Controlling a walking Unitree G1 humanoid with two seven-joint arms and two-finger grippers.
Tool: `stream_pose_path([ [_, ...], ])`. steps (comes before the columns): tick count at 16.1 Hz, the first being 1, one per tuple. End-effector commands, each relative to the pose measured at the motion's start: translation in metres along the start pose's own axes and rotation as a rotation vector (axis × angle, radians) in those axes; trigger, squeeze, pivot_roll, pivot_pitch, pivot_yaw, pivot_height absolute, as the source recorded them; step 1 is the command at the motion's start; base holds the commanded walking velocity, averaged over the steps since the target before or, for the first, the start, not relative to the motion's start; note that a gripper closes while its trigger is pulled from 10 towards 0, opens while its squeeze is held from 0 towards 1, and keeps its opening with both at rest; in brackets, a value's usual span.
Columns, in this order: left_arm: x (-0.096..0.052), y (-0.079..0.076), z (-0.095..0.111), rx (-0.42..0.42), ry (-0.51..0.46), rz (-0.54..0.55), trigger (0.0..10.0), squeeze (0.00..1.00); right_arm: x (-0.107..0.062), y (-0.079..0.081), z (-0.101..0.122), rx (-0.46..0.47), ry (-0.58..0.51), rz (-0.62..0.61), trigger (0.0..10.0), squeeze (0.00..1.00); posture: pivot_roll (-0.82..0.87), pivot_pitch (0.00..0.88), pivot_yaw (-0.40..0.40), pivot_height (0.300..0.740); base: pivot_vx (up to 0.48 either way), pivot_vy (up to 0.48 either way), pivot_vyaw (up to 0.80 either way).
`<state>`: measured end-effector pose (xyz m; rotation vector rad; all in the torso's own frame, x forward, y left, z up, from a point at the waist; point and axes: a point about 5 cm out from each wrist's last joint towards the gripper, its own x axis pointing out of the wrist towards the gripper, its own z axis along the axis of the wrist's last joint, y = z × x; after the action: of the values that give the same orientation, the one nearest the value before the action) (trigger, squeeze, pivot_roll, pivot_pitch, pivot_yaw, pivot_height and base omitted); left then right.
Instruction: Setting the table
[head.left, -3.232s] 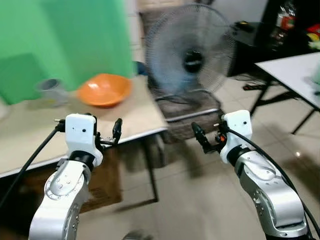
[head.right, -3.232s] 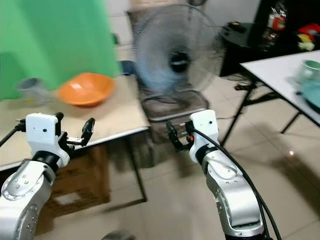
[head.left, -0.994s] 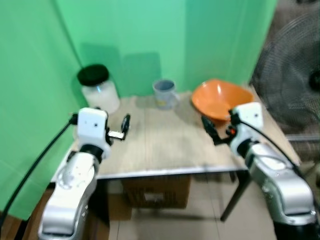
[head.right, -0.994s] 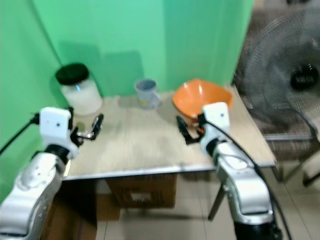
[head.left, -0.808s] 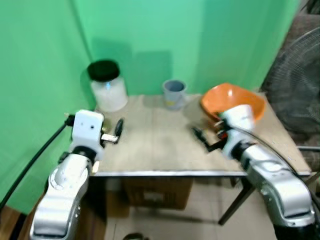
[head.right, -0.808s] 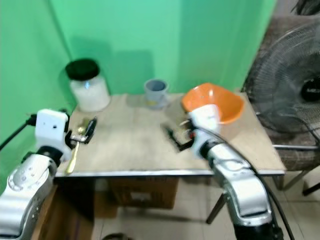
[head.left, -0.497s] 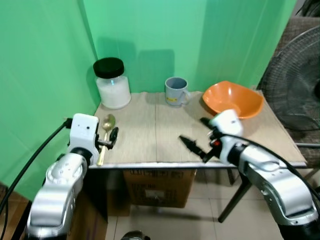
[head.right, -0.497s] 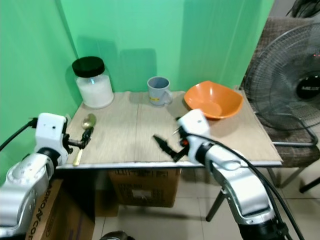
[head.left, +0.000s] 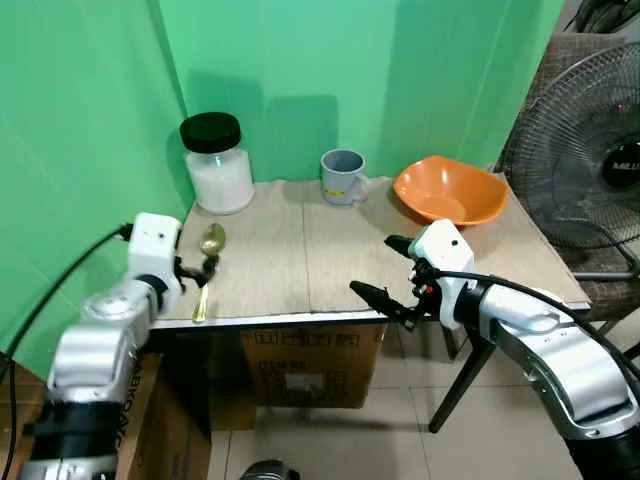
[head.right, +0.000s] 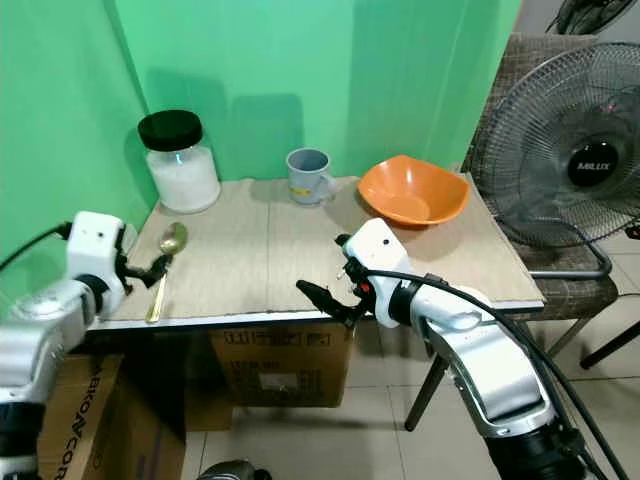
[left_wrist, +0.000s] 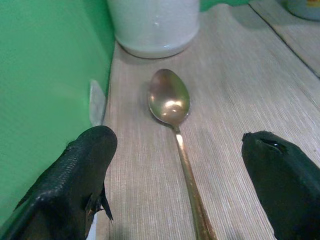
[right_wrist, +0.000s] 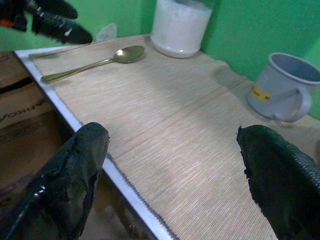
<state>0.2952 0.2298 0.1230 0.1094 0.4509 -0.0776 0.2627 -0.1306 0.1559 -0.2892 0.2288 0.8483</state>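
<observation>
The gold spoon is long and has a broad bowl at one end. My left gripper should grab it next by the handle just below the bowl (left_wrist: 181, 146).
A gold spoon (left_wrist: 174, 125) lies along the left edge of the wooden table (head.left: 300, 265), bowl end toward a white-filled jar (head.left: 216, 164) with a black lid. My left gripper (left_wrist: 185, 190) hovers open just over the spoon's handle, one finger on each side. A grey mug (head.left: 343, 176) and an orange bowl (head.left: 448, 192) stand at the back of the table. My right gripper (head.left: 385, 272) hangs open over the table's front edge, right of centre, holding nothing.
A standing fan (head.left: 585, 170) is close to the table's right side, with a chair behind it. A cardboard box (head.left: 310, 365) sits under the table on the tiled floor. Green walls close off the back and left.
The view shifted slightly, with the table in sight throughout, and has settled. My left gripper has closed in on the spoon at the left edge. The right gripper stays near the front edge.
</observation>
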Motion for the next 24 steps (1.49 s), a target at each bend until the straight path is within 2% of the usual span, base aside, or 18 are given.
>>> stream_pose_path([
  [1,0.001,0.005,0.004,-0.021,0.023,-0.027,10.0,0.0,0.0,0.005,0.007,-0.026,-0.005,0.046,10.0,0.0,0.11,0.002,0.046,0.74,0.0,0.0,0.0],
  [3,0.003,0.001,0.006,-0.056,0.04,-0.096,10.0,0.0,0.0,0.008,0.007,-0.016,0.013,0.079,10.0,0.0,0.11,0.015,0.043,0.74,0.0,0.0,0.0],
  [8,0.006,0.008,0.0,-0.019,0.087,-0.102,10.0,0.0,-0.004,0.013,0.011,-0.023,0.037,0.117,10.0,0.0,0.11,0.073,0.05,0.74,0.0,0.0,0.0],
  [11,0.005,0.008,0.001,-0.038,0.079,-0.111,10.0,0.0,-0.008,0.017,0.009,-0.021,0.055,0.126,10.0,0.0,0.11,0.077,0.046,0.74,0.0,0.0,0.0],
  [13,0.005,0.008,0.002,-0.035,0.072,-0.097,10.0,0.0,-0.009,0.017,0.009,-0.021,0.063,0.131,10.0,0.0,0.11,0.076,0.043,0.74,0.0,0.0,0.0],
  [16,0.01,0.021,0.002,-0.038,0.056,-0.005,10.0,0.0,-0.008,0.017,0.012,-0.04,0.064,0.144,10.0,0.0,0.1,0.074,0.036,0.74,0.0,0.0,0.0],
  [19,0.01,0.026,-0.002,-0.045,0.071,0.001,10.0,0.0,-0.01,0.019,0.013,-0.061,0.062,0.171,10.0,0.0,0.1,0.078,0.029,0.74,0.0,0.0,0.0],
  [20,0.011,0.029,-0.003,-0.057,0.072,0.015,8.0,0.0,-0.009,0.02,0.013,-0.07,0.061,0.182,10.0,0.0,0.1,0.079,0.025,0.74,0.0,0.0,0.0],
  [23,0.013,0.027,-0.004,-0.087,0.063,-0.011,2.8,0.0,-0.009,0.022,0.014,-0.079,0.058,0.204,10.0,0.0,0.1,0.081,0.019,0.74,0.0,0.0,0.0],
  [24,0.013,0.027,-0.004,-0.085,0.065,-0.009,2.8,0.0,-0.009,0.023,0.014,-0.082,0.058,0.207,10.0,0.0,0.1,0.081,0.019,0.74,0.0,0.0,0.0],
])
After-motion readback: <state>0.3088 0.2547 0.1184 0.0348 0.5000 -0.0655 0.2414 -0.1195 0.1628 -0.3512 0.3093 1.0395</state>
